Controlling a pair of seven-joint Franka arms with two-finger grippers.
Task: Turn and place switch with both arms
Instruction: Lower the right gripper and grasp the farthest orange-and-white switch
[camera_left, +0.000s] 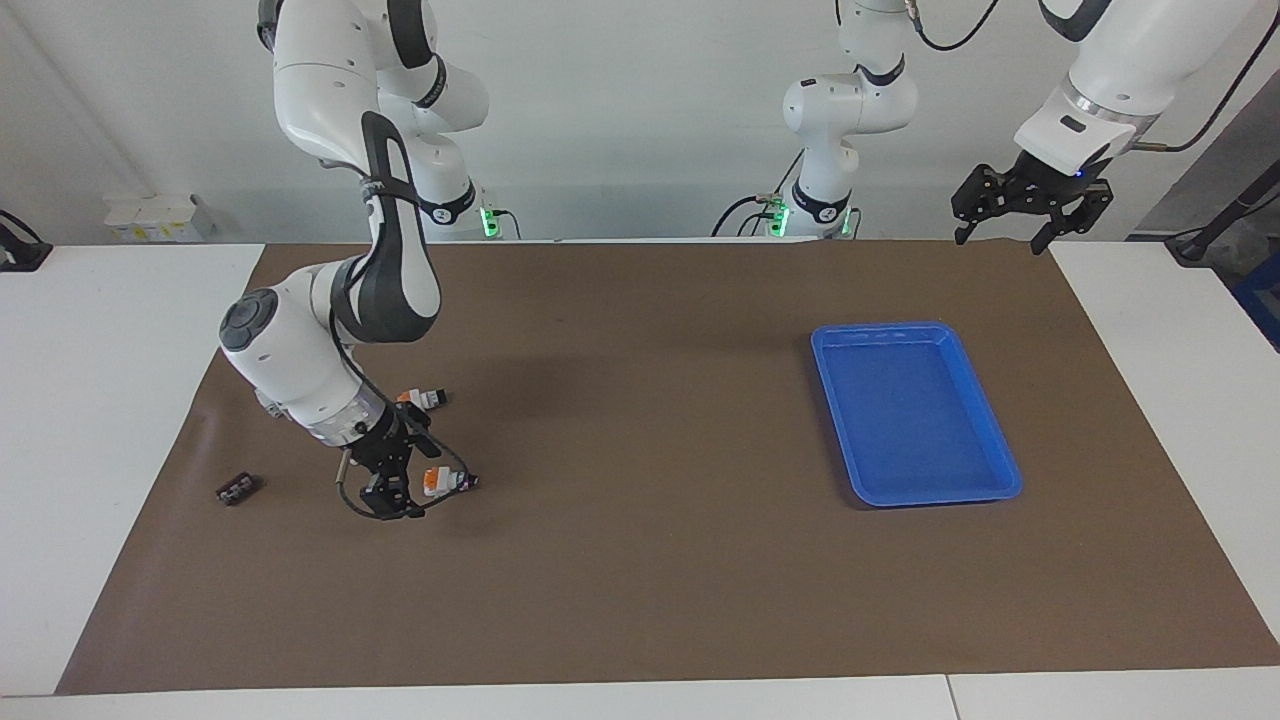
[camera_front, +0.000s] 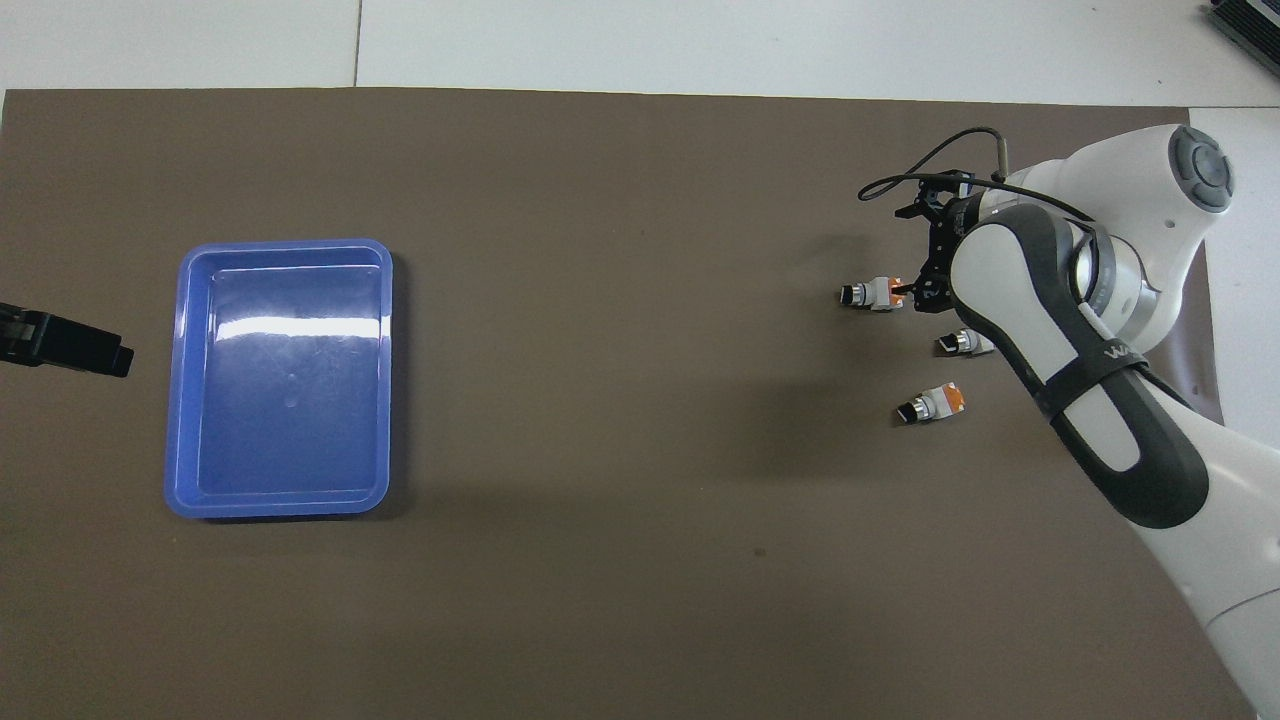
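Next, the right gripper picks up the farthest switch by its orange end (camera_front: 896, 292), so the switch's knob tip (camera_front: 849, 295) stays free to turn.
Three small switches with orange ends lie on the brown mat at the right arm's end. The farthest switch (camera_left: 441, 482) (camera_front: 872, 293) has its knob tip toward the left arm's end. My right gripper (camera_left: 392, 490) (camera_front: 925, 258) is low over the mat right beside its orange end, fingers apart, nothing between them. The middle switch (camera_front: 962, 343) is hidden by the arm in the facing view. The nearest switch (camera_left: 424, 398) (camera_front: 932, 402) lies free. My left gripper (camera_left: 1005, 238) (camera_front: 62, 345) waits raised and open, past the blue tray at the left arm's end of the table.
An empty blue tray (camera_left: 985, 425) (camera_front: 180, 380) sits on the mat toward the left arm's end. A tiny black piece (camera_left: 238, 488) lies near the mat's edge at the right arm's end. White table borders the mat.
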